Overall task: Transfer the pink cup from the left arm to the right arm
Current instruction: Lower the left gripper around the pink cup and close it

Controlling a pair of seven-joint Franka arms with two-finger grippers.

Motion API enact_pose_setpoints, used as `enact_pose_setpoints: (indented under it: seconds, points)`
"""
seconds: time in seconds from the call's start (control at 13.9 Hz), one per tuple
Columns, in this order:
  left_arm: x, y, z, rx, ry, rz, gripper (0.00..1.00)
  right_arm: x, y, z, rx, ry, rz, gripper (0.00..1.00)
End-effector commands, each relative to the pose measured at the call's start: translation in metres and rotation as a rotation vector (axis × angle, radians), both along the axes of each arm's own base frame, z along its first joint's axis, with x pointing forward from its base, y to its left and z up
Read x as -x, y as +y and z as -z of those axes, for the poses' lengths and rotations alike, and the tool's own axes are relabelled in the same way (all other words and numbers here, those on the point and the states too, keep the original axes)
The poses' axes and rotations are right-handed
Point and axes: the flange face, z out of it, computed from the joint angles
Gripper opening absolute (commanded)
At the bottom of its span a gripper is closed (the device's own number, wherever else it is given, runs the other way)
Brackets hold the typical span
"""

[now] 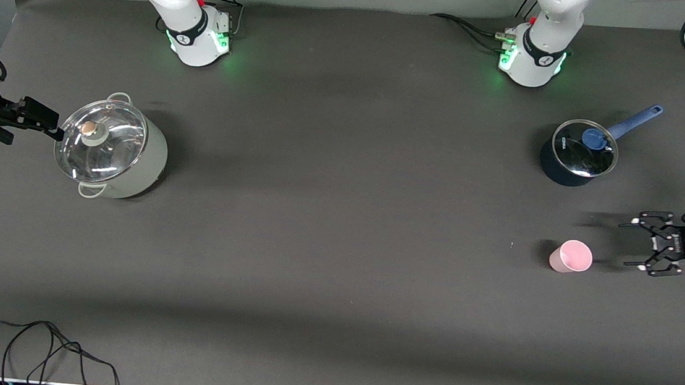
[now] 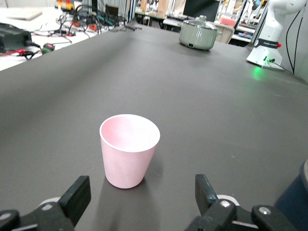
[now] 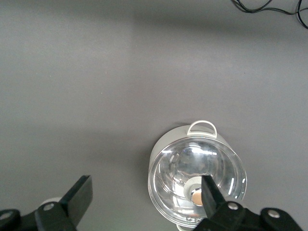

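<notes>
My left gripper grabs the pink cup by its outer side (image 1: 559, 260) (image 2: 126, 168) next. That leaves the cup's rim free for the right arm to grab.
The pink cup (image 1: 571, 256) stands upright on the dark table, toward the left arm's end; in the left wrist view the pink cup (image 2: 129, 151) shows its empty inside. My left gripper (image 1: 624, 244), a skeletal claw, hangs low beside it on the side of the left arm's end of the table. It is open, and the cup sits just ahead of its fingertips, apart from them. In the left wrist view the left gripper (image 2: 142, 195) has nothing between its fingers. My right gripper (image 1: 45, 119) waits open over the table beside a lidded pot; in its own wrist view the right gripper (image 3: 147, 195) holds nothing.
A grey-green pot with a glass lid (image 1: 112, 150) stands at the right arm's end of the table. A dark blue saucepan with a lid (image 1: 576, 154) sits farther from the front camera than the cup. Black cables (image 1: 25, 344) lie at the table's front edge.
</notes>
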Motion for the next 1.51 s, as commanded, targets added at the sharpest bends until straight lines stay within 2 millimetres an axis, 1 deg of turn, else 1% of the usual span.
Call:
enact_pose_setpoints:
  seconds: [0.0,0.14,0.29,0.36,0.65,1.01,1.15,1.37,1.44]
  points:
    - [-0.006,0.002,0.008,0.037,-0.066,0.008,0.97,0.000,0.001,-0.001,0.004,-0.010,0.016,1.00]
    - [-0.010,-0.011,0.027,0.087,-0.127,0.014,0.97,0.000,0.001,0.000,0.004,-0.010,0.015,1.00]
    - [-0.010,-0.018,0.042,0.117,-0.132,0.008,0.98,-0.001,0.001,0.000,0.004,-0.009,0.016,1.00]
    - [-0.012,-0.027,0.049,0.142,-0.145,0.010,0.98,0.000,0.001,0.000,0.004,-0.010,0.016,1.00]
    - [-0.018,-0.038,0.062,0.174,-0.177,0.008,0.98,0.000,0.001,0.000,0.004,-0.010,0.016,1.00]
    - [-0.021,-0.060,0.085,0.228,-0.203,0.004,0.98,0.000,0.001,0.000,0.004,-0.010,0.021,1.00]
    - [-0.021,-0.068,0.089,0.240,-0.200,0.011,0.98,0.002,0.000,-0.003,0.002,-0.007,0.077,1.00]
    - [-0.025,-0.080,0.089,0.246,-0.200,0.027,0.95,0.005,0.001,-0.013,0.000,-0.013,0.299,1.00]
    - [-0.028,-0.087,0.088,0.253,-0.202,0.036,0.86,0.008,0.000,-0.016,-0.001,-0.005,0.370,1.00]
